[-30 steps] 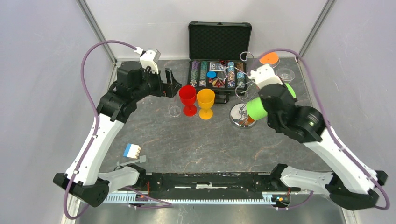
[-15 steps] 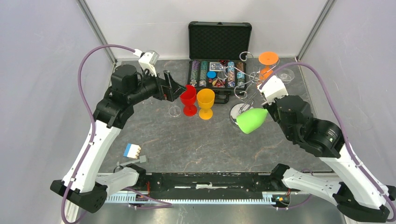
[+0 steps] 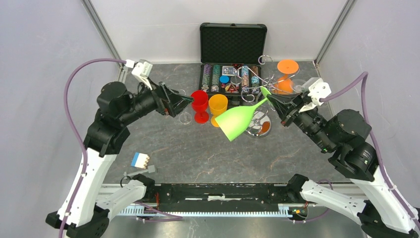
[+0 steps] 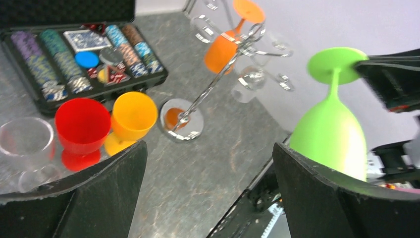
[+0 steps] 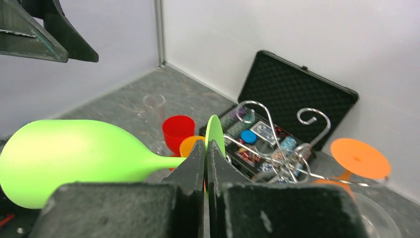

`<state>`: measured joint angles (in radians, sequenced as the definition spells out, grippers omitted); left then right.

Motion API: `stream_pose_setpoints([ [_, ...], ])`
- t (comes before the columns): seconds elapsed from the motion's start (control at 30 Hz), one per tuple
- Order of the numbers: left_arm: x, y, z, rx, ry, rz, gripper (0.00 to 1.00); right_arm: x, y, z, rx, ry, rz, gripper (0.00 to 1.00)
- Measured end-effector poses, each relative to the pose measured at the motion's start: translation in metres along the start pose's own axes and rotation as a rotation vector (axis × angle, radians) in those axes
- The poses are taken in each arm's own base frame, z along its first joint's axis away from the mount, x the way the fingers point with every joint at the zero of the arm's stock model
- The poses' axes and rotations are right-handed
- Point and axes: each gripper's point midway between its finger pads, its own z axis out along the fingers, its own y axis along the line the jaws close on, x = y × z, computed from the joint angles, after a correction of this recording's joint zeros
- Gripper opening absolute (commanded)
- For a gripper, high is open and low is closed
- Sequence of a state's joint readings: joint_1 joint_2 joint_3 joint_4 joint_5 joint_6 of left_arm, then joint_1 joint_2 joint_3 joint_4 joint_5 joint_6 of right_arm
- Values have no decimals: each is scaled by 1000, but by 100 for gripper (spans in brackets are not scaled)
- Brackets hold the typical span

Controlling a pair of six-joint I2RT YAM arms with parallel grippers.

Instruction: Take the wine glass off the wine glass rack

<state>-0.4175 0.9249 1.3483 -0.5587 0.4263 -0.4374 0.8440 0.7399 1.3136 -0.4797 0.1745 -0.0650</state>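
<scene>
The green wine glass should next be grabbed by its bowl rim point(image 5: 11, 166) with the left gripper, so that the foot point(image 5: 214, 134) stays free to set the glass upright.
A green wine glass point(image 3: 236, 122) lies sideways in the air, its bowl pointing left over the table, just left of the rack. My right gripper point(image 3: 272, 98) point(image 5: 206, 145) is shut on the rim of its round foot point(image 5: 214, 134). The silver wire wine glass rack point(image 3: 259, 125) point(image 5: 277, 148) point(image 4: 184, 119) stands on its shiny disc base behind the glass. An orange wine glass point(image 3: 285, 79) point(image 4: 225, 47) still hangs upside down on it. My left gripper point(image 3: 179, 99) point(image 4: 209, 147) hovers open and empty beside the red glass, facing the green glass point(image 4: 329, 134).
A red glass point(image 3: 199, 105) and a yellow glass point(image 3: 218, 109) stand upright mid-table, with a clear glass point(image 3: 185, 118) by them. An open black case point(image 3: 233, 59) of poker chips sits at the back. A small blue-and-white block point(image 3: 140, 159) lies front left.
My right gripper has swung the green wine glass to the left, holding it sideways in the air. My left arm drew back to the left, still open.
</scene>
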Motion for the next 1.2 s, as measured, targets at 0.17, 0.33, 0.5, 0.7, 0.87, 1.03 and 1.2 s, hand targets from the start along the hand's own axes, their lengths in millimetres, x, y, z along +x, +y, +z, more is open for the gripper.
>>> stream_pose_setpoints([
  [0.17, -16, -30, -16, 114, -88, -45, 100, -8, 8, 14, -16, -74, 80, 0],
  [0.33, -27, -52, -30, 198, -147, -105, 100, -7, 1, 27, 59, -134, 168, 0],
  [0.5, -34, -65, -40, 250, -194, -158, 100, -12, -7, 42, 126, -225, 246, 0],
  [0.7, -35, -79, -40, 349, -199, -224, 99, -18, -6, 69, 145, -280, 283, 0],
  [0.87, -36, -82, -32, 405, -189, -275, 89, -2, 2, 95, 141, -244, 278, 0],
  [1.03, -35, -80, -24, 424, -186, -310, 78, 1, 8, 105, 118, -251, 279, 0],
  [1.2, -26, -61, -9, 371, -187, -400, 69, -2, 15, 110, 77, -273, 274, 0],
])
